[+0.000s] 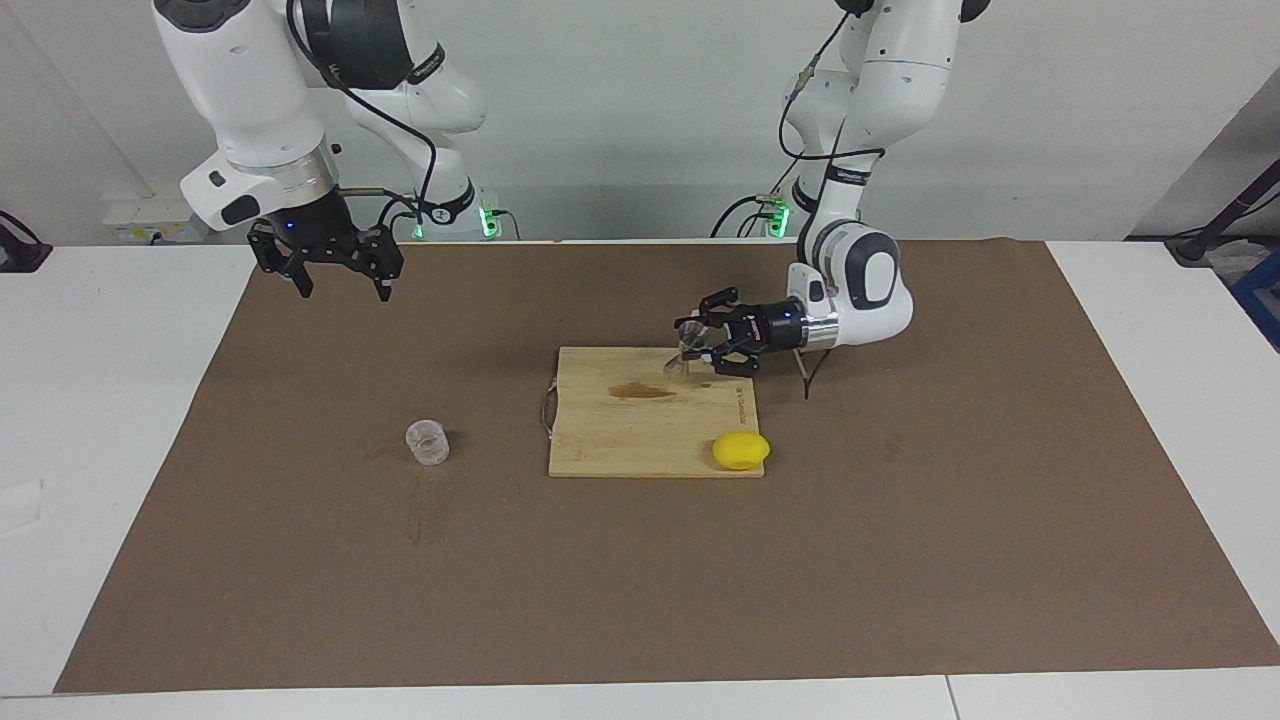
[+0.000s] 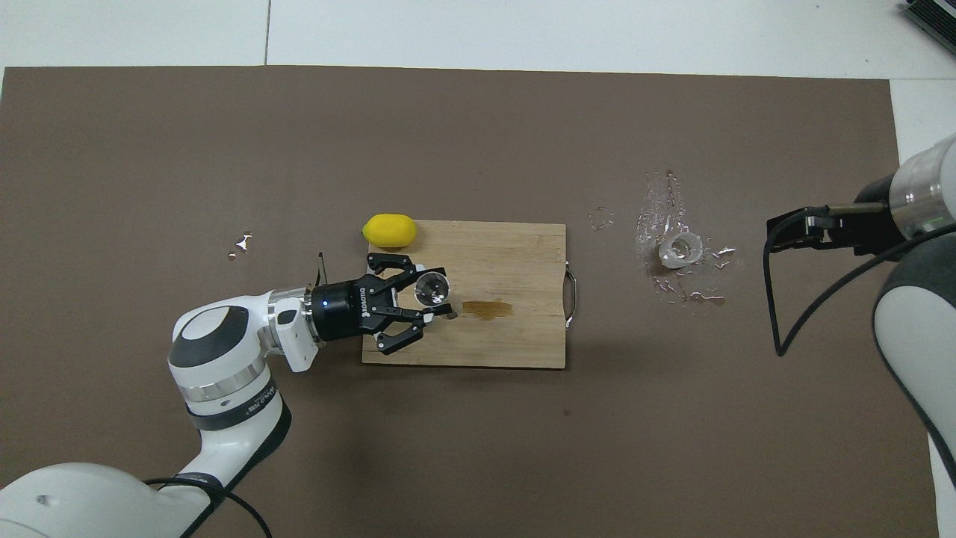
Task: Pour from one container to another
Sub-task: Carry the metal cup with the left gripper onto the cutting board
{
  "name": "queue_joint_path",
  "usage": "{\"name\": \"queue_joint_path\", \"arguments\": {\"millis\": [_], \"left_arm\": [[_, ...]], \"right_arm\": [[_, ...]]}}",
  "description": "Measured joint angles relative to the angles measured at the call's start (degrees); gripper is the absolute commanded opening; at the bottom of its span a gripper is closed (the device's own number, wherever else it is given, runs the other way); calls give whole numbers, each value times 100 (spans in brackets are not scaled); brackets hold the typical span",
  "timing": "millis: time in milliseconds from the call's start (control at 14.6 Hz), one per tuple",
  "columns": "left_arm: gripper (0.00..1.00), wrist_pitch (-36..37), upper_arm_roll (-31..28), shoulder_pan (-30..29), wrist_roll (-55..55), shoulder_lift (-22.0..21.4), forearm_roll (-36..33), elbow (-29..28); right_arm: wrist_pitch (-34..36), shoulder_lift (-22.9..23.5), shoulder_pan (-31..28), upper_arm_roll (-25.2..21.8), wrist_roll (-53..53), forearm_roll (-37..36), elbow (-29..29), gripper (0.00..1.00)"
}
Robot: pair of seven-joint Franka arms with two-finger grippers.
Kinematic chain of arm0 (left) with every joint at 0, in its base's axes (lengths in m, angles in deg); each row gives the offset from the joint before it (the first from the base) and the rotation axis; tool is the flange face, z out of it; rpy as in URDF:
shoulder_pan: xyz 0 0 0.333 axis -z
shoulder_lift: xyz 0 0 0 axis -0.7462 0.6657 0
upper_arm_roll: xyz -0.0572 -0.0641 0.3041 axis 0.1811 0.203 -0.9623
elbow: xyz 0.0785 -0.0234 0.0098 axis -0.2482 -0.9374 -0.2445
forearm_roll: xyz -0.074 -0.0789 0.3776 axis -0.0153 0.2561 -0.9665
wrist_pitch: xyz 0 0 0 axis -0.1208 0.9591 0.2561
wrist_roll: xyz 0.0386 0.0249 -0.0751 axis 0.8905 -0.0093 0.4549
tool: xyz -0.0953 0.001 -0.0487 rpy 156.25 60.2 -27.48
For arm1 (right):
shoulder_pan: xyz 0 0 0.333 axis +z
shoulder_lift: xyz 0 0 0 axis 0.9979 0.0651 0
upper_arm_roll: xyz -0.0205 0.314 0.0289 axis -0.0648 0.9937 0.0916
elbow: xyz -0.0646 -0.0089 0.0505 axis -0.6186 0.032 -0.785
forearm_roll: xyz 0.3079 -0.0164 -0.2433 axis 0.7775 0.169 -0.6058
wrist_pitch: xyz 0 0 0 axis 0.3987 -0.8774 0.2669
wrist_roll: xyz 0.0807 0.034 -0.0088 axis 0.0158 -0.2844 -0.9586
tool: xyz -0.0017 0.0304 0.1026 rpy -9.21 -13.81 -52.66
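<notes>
My left gripper should stay closed on the jigger, because the jigger's base is still above the wooden cutting board. It should first move about 9 cm toward the board's handle and about 5 cm down, then open to let go of the jigger.
The clear tumbler (image 1: 427, 441) (image 2: 681, 249) stands upright on the brown mat toward the right arm's end of the table. My left gripper (image 1: 700, 345) (image 2: 437, 302) reaches sideways over the wooden cutting board and is shut on the small metal jigger (image 1: 680, 362) (image 2: 432, 287), which hangs just above the board beside a brown stain. My right gripper (image 1: 340, 285) (image 2: 792, 228) waits open and empty, high over the mat's edge at the right arm's end.
The cutting board (image 1: 620, 430) (image 2: 508, 344) lies mid-table with a brown stain (image 1: 640, 391) (image 2: 487, 308) on it. A yellow lemon (image 1: 741, 450) (image 2: 389, 230) rests at the board's corner farthest from the robots. Spilled droplets (image 2: 661, 205) ring the tumbler.
</notes>
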Motion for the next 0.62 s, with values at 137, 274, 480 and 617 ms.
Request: {"name": "queue_joint_path", "arguments": {"millis": [137, 274, 480, 617], "left_arm": [[24, -325, -2, 406, -77, 0, 509, 6], [24, -801, -4, 777, -506, 3, 1025, 47], [28, -1305, -2, 1286, -1002, 10, 1758, 91], [28, -1691, 1, 1508, -1446, 34, 2072, 182]], "right_arm": [[0, 0, 0, 0, 0, 0, 0, 100], [6, 0, 0, 0, 0, 0, 0, 100], [-103, 0, -2, 0, -22, 0, -3, 91], [-372, 0, -4, -2, -291, 0, -36, 91]]}}
